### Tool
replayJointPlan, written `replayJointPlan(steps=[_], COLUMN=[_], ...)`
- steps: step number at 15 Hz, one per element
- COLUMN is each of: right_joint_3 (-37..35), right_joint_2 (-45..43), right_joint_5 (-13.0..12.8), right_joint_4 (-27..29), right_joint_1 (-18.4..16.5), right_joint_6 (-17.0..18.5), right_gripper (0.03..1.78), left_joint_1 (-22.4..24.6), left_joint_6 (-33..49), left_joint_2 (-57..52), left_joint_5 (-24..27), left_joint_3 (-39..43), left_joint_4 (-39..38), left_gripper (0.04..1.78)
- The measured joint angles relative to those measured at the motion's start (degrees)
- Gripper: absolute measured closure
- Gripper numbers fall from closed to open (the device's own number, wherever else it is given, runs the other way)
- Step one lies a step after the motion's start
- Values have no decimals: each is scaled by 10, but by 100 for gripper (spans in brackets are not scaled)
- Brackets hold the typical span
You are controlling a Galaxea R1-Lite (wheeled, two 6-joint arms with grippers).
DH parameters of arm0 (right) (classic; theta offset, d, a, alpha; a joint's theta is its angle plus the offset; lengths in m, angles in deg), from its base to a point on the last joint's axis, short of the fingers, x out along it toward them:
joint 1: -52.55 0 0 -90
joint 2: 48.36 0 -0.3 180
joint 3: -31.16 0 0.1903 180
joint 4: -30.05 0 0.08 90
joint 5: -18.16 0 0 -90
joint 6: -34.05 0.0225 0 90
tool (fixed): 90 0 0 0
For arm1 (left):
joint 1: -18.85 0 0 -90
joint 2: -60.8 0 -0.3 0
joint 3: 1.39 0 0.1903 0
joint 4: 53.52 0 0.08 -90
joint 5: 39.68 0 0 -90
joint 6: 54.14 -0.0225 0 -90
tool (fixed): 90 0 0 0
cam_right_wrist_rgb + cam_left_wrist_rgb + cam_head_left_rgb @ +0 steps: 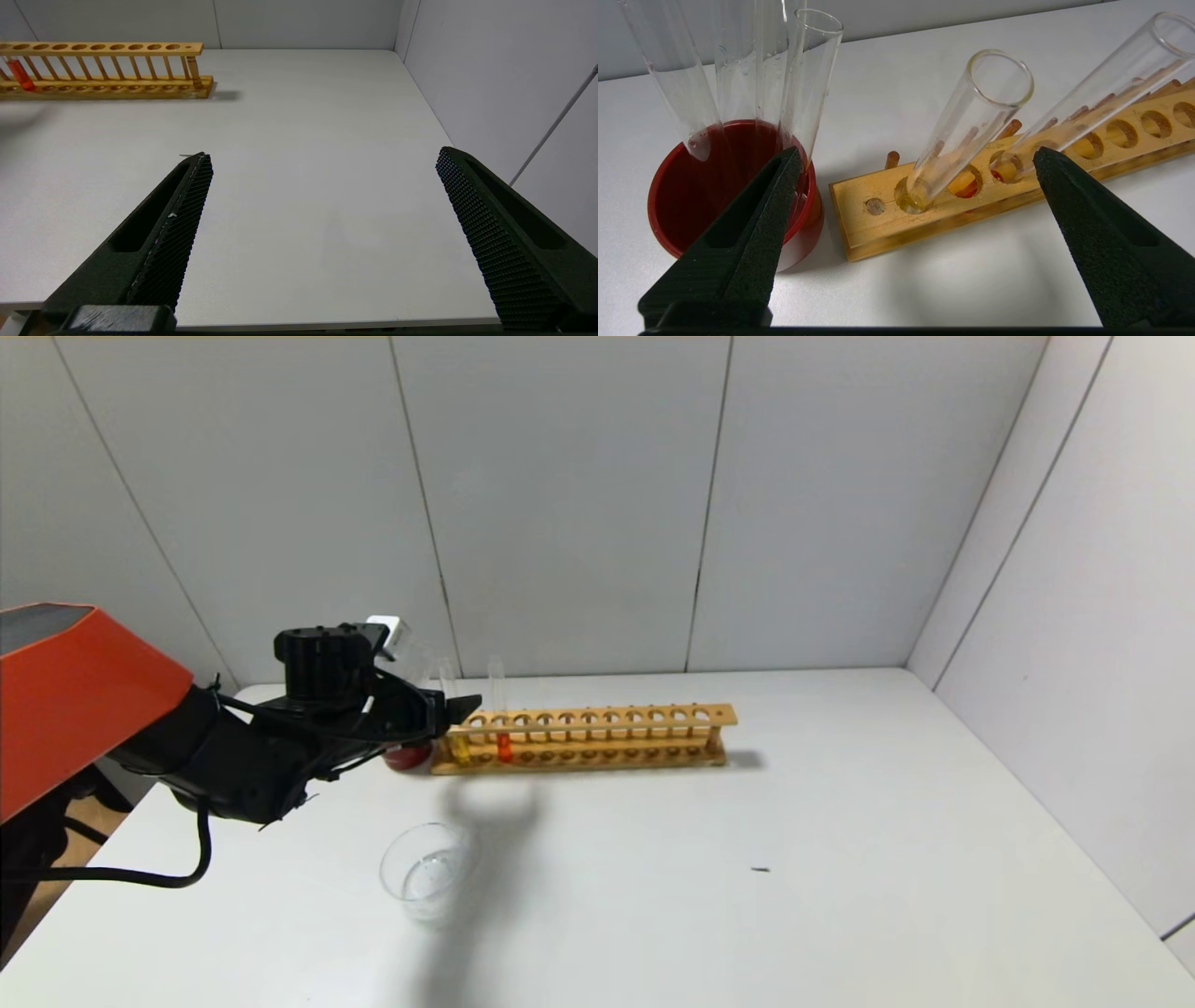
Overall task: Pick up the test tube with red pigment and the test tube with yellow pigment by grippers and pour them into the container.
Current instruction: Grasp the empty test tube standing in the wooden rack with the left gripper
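Observation:
My left gripper grabs the yellow test tube by the glass above the hole next, since the wooden rack closes around the tube's lower end.
The yellow-pigment tube (459,747) and the red-pigment tube (504,745) stand in the left end of a wooden rack (607,737). In the left wrist view the yellow tube (971,121) leans out of the first hole and the red tube (1092,88) out of the third. My left gripper (462,707) (917,161) is open, just above the rack's left end, with the yellow tube between its fingers, untouched. The clear glass container (425,873) stands on the table in front of the rack. My right gripper (322,163) is open and empty over the table's right front; the red tube (19,74) shows far off.
A dark red cup (408,756) (691,196) holding several colourless tubes (803,74) stands just left of the rack, close to my left finger (756,219). The white table (840,859) is walled at the back and right.

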Motion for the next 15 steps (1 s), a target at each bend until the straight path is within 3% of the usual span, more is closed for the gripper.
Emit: replayJointPlan(steps=[4,6,9,13,15], right_joint_3=[0,0,0,0,0], right_joint_2=[0,0,0,0,0], right_joint_5=[0,0,0,0,0], right_joint_4=[0,0,0,0,0], right_joint_1=[0,0,0,0,0], right_joint_6=[0,0,0,0,0], right_gripper=[6,6,6,6,6], left_joint_1=[0,-1,-6,-14,-14], left_joint_6=[-1,-1,-2,-4,-10], left_joint_2=[10,15,18,19,19], left_joint_5=[0,0,1,2,1], left_joint_3=[-9,-11,-12,-13,-13], left_joint_4=[2,1,0,0,0], left_gripper=[9,21,58,130,149])
